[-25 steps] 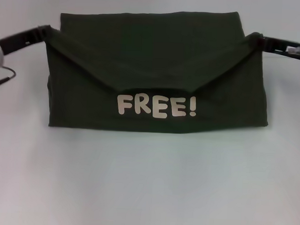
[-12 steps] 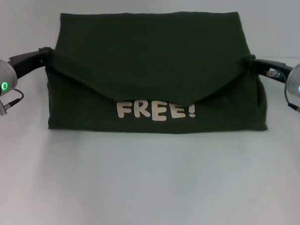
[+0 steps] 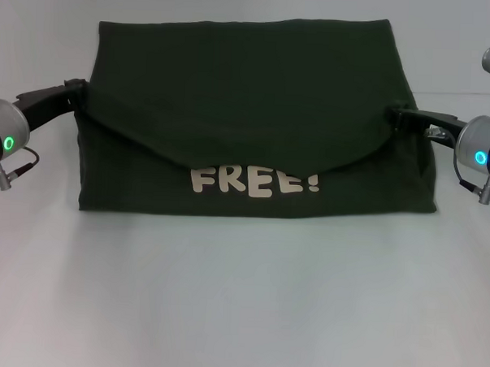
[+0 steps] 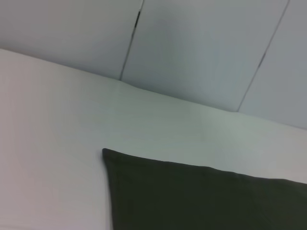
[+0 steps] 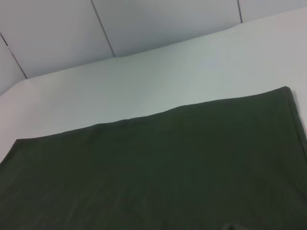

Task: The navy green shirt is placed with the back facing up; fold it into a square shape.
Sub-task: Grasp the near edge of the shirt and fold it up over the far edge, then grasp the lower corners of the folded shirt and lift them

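Observation:
My left gripper is holding the flap's corner (image 3: pixel 94 98) over the shirt's lower layer (image 3: pixel 100 157), and it needs to release it now. The flap would settle there.
The navy green shirt (image 3: pixel 249 78) lies across the far middle of the white table, folded into a wide band. Its upper layer hangs as a flap sagging to a point over the cream "FREE!" lettering (image 3: pixel 253 182), covering the tops of the letters. My left gripper (image 3: pixel 77 91) is shut on the flap's left edge. My right gripper (image 3: pixel 397 117) is shut on its right edge. Both hold the cloth with its edge sagging slack between them. The left wrist view shows a far corner of the shirt (image 4: pixel 201 201); the right wrist view shows its plain surface (image 5: pixel 153 167).
The white table (image 3: pixel 240 297) stretches bare in front of the shirt and to both sides. Grey wall panels (image 4: pixel 192 48) stand behind the table's far edge.
Both grippers have come toward me and lower with the flap's edges. The flap has sagged farther down over the tops of the letters.

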